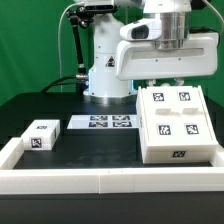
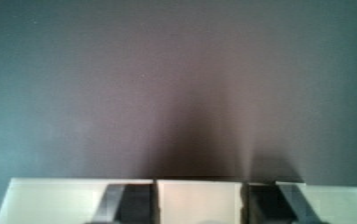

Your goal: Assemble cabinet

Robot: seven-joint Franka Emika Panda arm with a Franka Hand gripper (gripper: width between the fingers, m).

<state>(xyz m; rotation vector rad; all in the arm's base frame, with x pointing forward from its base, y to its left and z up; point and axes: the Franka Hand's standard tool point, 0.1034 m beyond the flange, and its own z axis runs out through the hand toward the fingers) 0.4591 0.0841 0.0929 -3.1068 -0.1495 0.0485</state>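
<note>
The cabinet body [image 1: 175, 125] is leaning in my gripper, with its base tilted over the black table. It would tip over if I opened my gripper now, so I should keep holding it and raise my gripper about 4 cm first, then let go.
The cabinet body [image 1: 175, 125] is a big white box with several marker tags on its top face, tipped up with its far edge raised, at the exterior view's right. My gripper [image 1: 163, 85] comes down at the box's far edge, its fingers mostly hidden behind the box. In the wrist view the dark fingers [image 2: 130, 203] stand on either side of a white piece of the cabinet body [image 2: 201, 198]. The gripper [image 2: 205, 205] is shut on it. A small white tagged block [image 1: 42, 133] lies loose at the exterior view's left.
The marker board [image 1: 105, 123] lies flat between the block and the cabinet body. A long low white border wall [image 1: 100, 178] runs along the front and up the left side. The robot's base [image 1: 105, 75] stands behind the board.
</note>
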